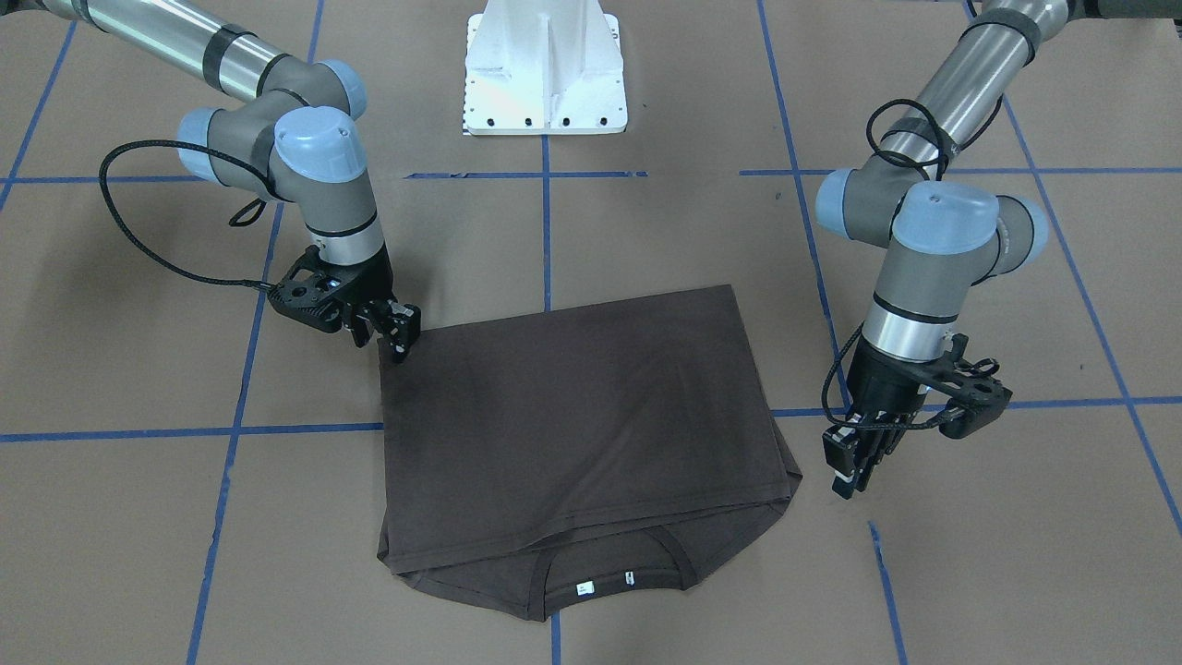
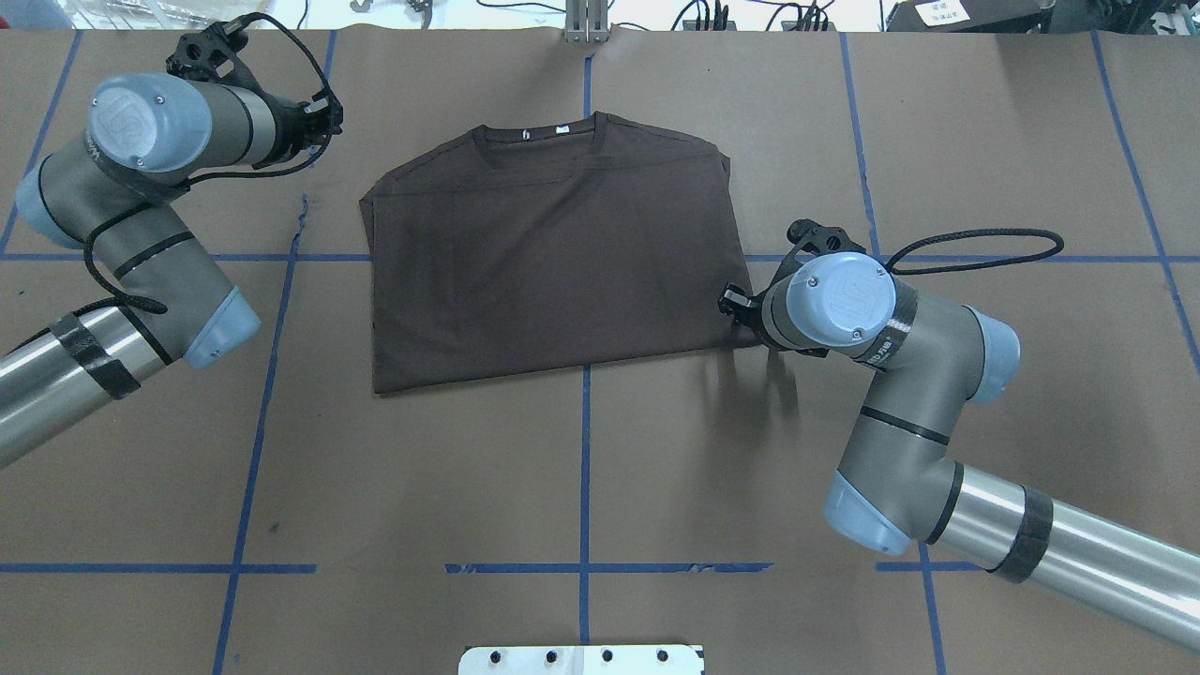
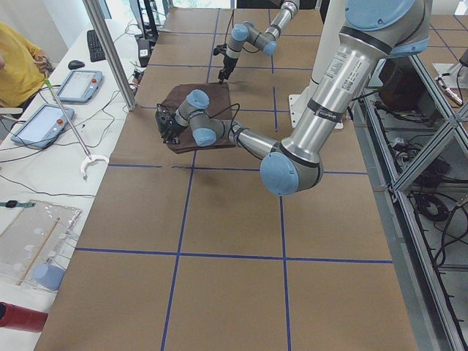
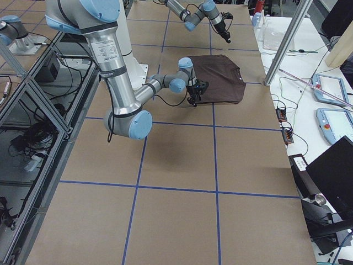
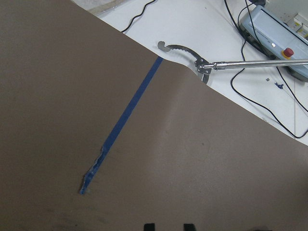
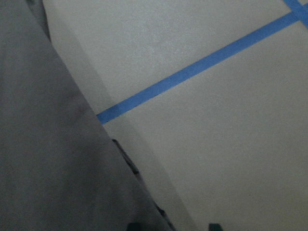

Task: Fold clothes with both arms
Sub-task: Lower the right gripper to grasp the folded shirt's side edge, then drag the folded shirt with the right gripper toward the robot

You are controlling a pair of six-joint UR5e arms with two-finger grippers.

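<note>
The robot's right gripper should next take hold of the folded shirt's side edge, near the corner closest to the robot, to drag the shirt [image 1: 576, 427] toward the robot.
The dark brown T-shirt [image 1: 572, 416] lies flat on the brown table, folded into a rough rectangle. Its collar and white neck tags [image 1: 582, 586] are at the far side from the robot. It also shows in the overhead view [image 2: 553, 262]. My right gripper [image 1: 392, 337] points down at the shirt's near corner on my right, jaws apart. In the right wrist view [image 6: 173, 226] the cloth edge [image 6: 38, 144] runs between the two fingers. My left gripper [image 1: 850, 466] hangs just above the bare table beside the shirt's far left corner, jaws slightly apart and empty [image 5: 168, 226].
The white base plate [image 1: 545, 69] is bolted at the table's near edge, between the arms. Blue tape lines [image 2: 586, 469] grid the table. Beyond the far edge, a white side table holds a metal grabber tool [image 5: 231, 62] and a pendant [image 5: 274, 29].
</note>
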